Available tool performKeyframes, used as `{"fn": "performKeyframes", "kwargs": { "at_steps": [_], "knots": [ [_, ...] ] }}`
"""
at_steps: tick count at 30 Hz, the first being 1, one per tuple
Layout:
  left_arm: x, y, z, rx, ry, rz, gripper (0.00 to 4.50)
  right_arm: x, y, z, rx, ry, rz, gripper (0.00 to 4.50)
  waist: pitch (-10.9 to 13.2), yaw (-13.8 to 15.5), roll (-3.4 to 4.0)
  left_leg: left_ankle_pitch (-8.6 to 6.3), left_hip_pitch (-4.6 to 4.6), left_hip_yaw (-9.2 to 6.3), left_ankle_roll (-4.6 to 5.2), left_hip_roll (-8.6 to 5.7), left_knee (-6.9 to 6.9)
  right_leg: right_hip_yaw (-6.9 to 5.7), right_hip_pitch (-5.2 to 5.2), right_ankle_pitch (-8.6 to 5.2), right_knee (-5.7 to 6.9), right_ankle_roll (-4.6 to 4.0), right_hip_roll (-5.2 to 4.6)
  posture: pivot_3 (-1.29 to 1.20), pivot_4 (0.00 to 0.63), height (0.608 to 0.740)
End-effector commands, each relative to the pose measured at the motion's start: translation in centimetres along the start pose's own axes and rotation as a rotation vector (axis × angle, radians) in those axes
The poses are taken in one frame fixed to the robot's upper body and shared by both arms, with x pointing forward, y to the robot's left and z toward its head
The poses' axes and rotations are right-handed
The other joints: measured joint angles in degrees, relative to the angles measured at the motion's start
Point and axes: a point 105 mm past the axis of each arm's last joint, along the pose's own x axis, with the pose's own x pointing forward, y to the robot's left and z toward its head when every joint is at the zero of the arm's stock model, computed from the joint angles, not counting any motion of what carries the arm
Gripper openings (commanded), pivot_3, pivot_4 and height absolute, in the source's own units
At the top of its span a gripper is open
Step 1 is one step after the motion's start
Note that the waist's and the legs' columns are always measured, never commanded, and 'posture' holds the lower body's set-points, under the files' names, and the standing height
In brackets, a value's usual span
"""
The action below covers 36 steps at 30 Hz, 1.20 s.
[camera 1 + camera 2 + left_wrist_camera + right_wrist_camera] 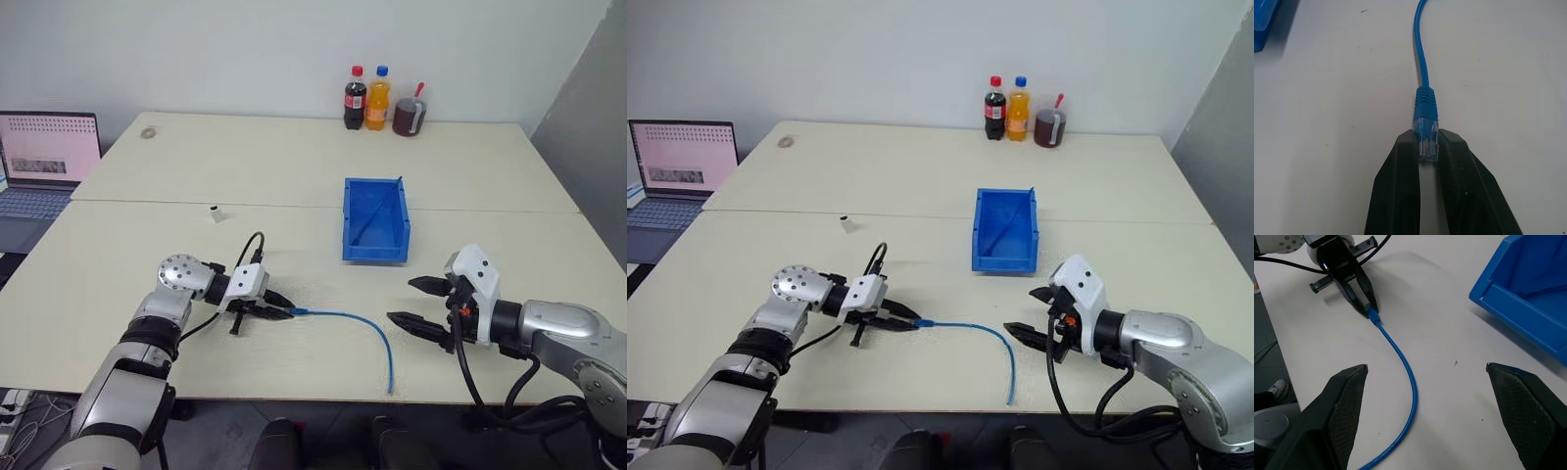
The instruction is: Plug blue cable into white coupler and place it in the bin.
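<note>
The thin cord point(376, 331) lies slack on the tabletop, so the right gripper should next pinch the blue cable by the thick boot behind its plug point(298, 311).
The blue cable point(362, 321) lies curved on the pale table near its front edge. Its clear plug point(1427, 142) is pinched between the black fingertips of my left gripper point(284, 311), which is shut on it, low over the table. My right gripper point(402, 301) hovers open to the right of the cable, its fingers point(1347, 406) spread wide with nothing between them. The white coupler point(214, 211) stands alone on the table, behind the left gripper and well apart from it. The bin point(375, 253) sits mid-table, beyond the cable, and only a thin dark line shows on its floor.
Two soda bottles point(365, 98) and a dark jug point(409, 116) stand at the table's far edge. An open laptop point(49, 147) sits off to the far left. A small ring point(149, 132) lies at the far left corner. The cable's free end nears the front edge point(390, 390).
</note>
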Motion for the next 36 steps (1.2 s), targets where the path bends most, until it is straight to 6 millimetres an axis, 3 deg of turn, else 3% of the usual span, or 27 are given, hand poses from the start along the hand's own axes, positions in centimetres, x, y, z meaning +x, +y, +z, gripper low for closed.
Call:
{"fn": "performKeyframes", "kwargs": {
  "at_steps": [1,4,8,12,16,20,25,31,36],
  "knots": [
    [0.5,-0.4,-1.8,-0.044,0.086,0.008,0.27,0.0,0.4,0.6,-0.025,-0.028,0.005,4.09,-0.04,0.00,0.05,0.00,0.00,0.00,0.00,0.00,0.00,0.00,0.00,0.00,0.00,0.00,0.00,0.00,0.150,0.740],
    [0.8,0.8,-1.3,-0.183,0.038,0.087,0.27,0.2,0.4,1.4,0.009,-0.084,-0.015,4.09,-0.08,0.00,0.06,0.00,0.00,0.00,0.01,-0.01,0.00,-0.01,0.01,0.00,0.00,0.00,0.00,0.00,0.150,0.740],
    [2.0,1.6,3.1,-0.598,-0.221,0.136,0.27,0.7,1.0,4.5,0.195,-0.335,-0.009,4.09,-0.06,-0.25,0.08,0.01,-0.02,-0.13,0.02,0.04,-0.01,-0.01,-0.01,0.00,0.06,0.01,0.04,0.00,0.150,0.740],
    [2.6,-0.8,8.7,-0.891,-0.406,-0.024,0.27,0.7,2.7,5.4,0.305,-0.413,0.086,4.09,0.15,-0.34,-0.20,0.01,-0.29,-0.51,0.01,0.27,-0.02,0.02,-0.10,-0.02,-0.04,0.04,-0.06,0.00,0.150,0.740],
    [2.9,-1.2,11.7,-1.076,-0.525,-0.086,0.27,0.0,5.1,5.1,0.370,-0.390,0.235,4.09,0.18,-0.33,-0.17,0.00,-0.33,-0.59,0.00,0.15,-0.07,-0.01,-0.13,-0.13,-0.04,0.17,-0.19,0.00,0.150,0.740],
    [2.7,-1.7,13.3,-1.204,-0.624,-0.171,0.27,-0.8,6.8,4.0,0.459,-0.345,0.343,4.09,0.23,-0.33,-0.26,0.00,-0.20,-0.59,0.00,-0.02,-0.06,-0.02,-0.03,-0.13,-0.03,0.18,-0.17,0.00,0.150,0.740],
    [2.2,-3.1,14.5,-1.224,-0.706,-0.285,0.27,0.0,6.0,3.2,0.549,-0.333,0.282,4.09,0.29,-1.28,-0.34,0.00,-0.07,-0.58,0.01,0.00,-0.05,0.06,-0.02,-0.10,0.02,0.13,-0.02,0.00,0.150,0.740],
    [1.7,-5.5,15.6,-1.247,-0.729,-0.428,0.27,0.8,5.3,4.2,0.641,-0.408,0.281,4.09,0.31,-1.38,-0.36,0.00,-0.11,-0.57,0.00,0.03,-0.08,0.10,-0.04,-0.10,-0.03,0.13,-0.07,0.00,0.150,0.740],
    [1.7,-5.9,16.0,-1.304,-0.761,-0.395,0.27,0.6,5.2,5.1,0.712,-0.467,0.308,4.09,0.34,-1.06,-0.40,0.00,-0.13,-0.55,0.00,0.09,-0.08,0.14,-0.03,-0.11,-0.06,0.13,-0.28,0.00,0.150,0.740]
  ]
}}
